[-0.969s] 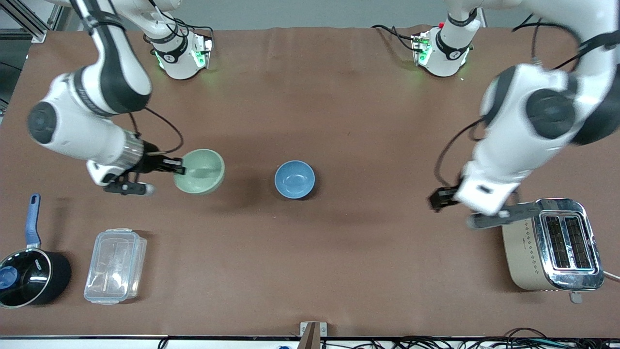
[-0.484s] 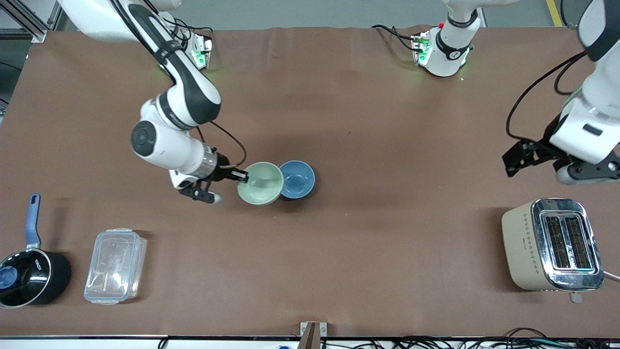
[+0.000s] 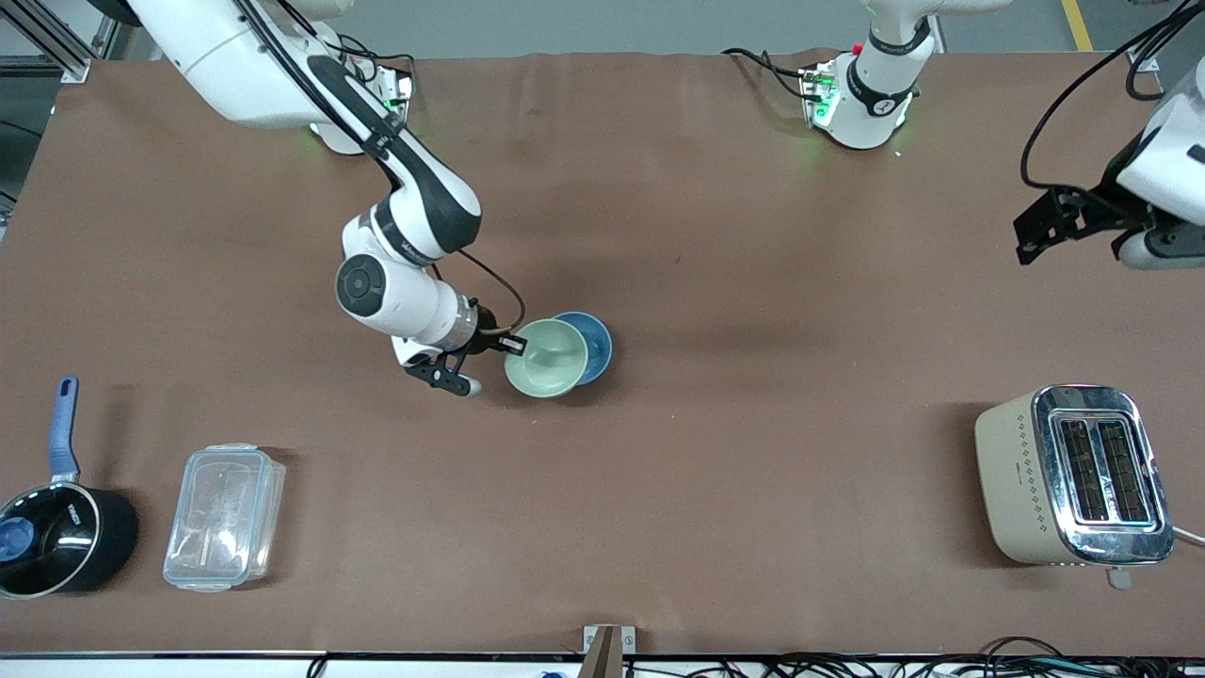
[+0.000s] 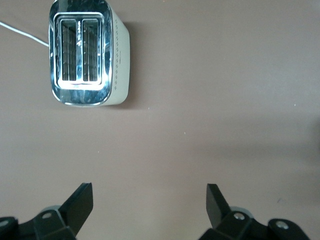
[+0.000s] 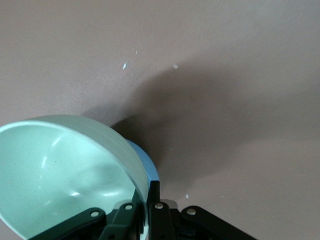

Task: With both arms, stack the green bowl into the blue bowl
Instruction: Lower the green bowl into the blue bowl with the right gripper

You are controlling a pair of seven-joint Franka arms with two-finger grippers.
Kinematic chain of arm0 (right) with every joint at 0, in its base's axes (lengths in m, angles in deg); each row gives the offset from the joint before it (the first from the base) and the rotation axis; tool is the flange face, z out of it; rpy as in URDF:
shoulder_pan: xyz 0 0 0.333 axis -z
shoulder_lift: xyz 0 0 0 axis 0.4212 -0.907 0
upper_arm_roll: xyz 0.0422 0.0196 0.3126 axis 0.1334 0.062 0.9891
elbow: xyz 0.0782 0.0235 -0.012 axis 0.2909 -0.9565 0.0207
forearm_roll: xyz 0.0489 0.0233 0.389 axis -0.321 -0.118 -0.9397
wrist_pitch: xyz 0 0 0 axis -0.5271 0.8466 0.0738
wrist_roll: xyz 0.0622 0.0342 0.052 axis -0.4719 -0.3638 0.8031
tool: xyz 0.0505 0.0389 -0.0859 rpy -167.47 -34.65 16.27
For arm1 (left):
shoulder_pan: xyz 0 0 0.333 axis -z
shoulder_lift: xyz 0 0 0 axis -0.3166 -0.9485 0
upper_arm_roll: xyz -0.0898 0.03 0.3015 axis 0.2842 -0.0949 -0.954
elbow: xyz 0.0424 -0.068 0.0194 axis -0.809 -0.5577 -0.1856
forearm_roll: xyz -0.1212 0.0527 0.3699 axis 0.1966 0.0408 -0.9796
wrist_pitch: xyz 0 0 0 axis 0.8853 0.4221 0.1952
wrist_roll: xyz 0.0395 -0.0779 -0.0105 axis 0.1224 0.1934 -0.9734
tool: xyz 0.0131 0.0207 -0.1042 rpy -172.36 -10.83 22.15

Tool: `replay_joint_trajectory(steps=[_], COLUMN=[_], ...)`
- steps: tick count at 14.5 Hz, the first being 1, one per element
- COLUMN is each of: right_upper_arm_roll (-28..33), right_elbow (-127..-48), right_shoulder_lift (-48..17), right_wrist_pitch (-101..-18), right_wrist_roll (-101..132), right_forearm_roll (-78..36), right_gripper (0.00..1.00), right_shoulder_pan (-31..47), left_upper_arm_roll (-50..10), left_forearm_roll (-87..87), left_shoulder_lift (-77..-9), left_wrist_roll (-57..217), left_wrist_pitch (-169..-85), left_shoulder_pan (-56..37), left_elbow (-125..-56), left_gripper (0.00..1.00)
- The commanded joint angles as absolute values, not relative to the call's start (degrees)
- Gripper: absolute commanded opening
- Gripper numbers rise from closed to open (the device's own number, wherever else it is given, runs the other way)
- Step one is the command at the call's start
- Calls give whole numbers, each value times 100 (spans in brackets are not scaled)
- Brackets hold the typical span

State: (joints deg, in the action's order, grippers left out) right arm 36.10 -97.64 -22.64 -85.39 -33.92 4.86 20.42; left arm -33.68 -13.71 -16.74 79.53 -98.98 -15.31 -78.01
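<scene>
The blue bowl's rim sticks out beside the green bowl, so it's too early to let go. My right gripper should move the green bowl about 4 cm across, over the middle of the blue bowl, and lower it about 1 cm before releasing it.
My right gripper (image 3: 511, 346) is shut on the rim of the pale green bowl (image 3: 548, 359) and holds it over the blue bowl (image 3: 595, 341), covering most of it. In the right wrist view the green bowl (image 5: 60, 170) fills the lower part, its rim pinched between my fingers (image 5: 154, 192), and a strip of the blue bowl (image 5: 146, 162) shows just past it. My left gripper (image 3: 1034, 228) is open and empty, high over the table's left-arm end; its own view shows the gripper (image 4: 150, 202) with jaws wide apart over bare table.
A beige and chrome toaster (image 3: 1073, 475) stands at the left arm's end, also in the left wrist view (image 4: 89, 52). A clear plastic box (image 3: 224, 516) and a black saucepan with blue handle (image 3: 52, 527) sit at the right arm's end, near the front camera.
My right gripper has carried the green bowl toward the left arm's end, from apart from the blue bowl to over it. My left arm has risen and swung away from the toaster.
</scene>
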Motion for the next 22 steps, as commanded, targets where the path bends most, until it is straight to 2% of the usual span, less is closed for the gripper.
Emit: replay_joint_trajectory(steps=[1, 6, 22], right_upper_arm_roll=[3726, 3972, 3955], right_elbow=[-9740, -9810, -9907], right_shoulder_lift=[-2344, -2353, -2388], right_wrist_pitch=[-8602, -8540, -8566], right_wrist_roll=[-3854, -4197, -4189], right_forearm_roll=[608, 600, 723], right_gripper=[1, 1, 7], right_shoulder_pan=[2017, 2025, 2025], left_upper_arm_roll=[-3422, -3422, -3325], left_forearm_roll=[-1272, -1272, -1272], left_shoulder_lift=[-1410, -1384, -1366], left_wrist_roll=[8019, 8027, 8018], left_wrist_pitch=[-9904, -9913, -9834], left_shoulder_pan=[-1512, -1530, -1494], left_elbow=[-8097, -8071, -8080], left_gripper=[100, 100, 100])
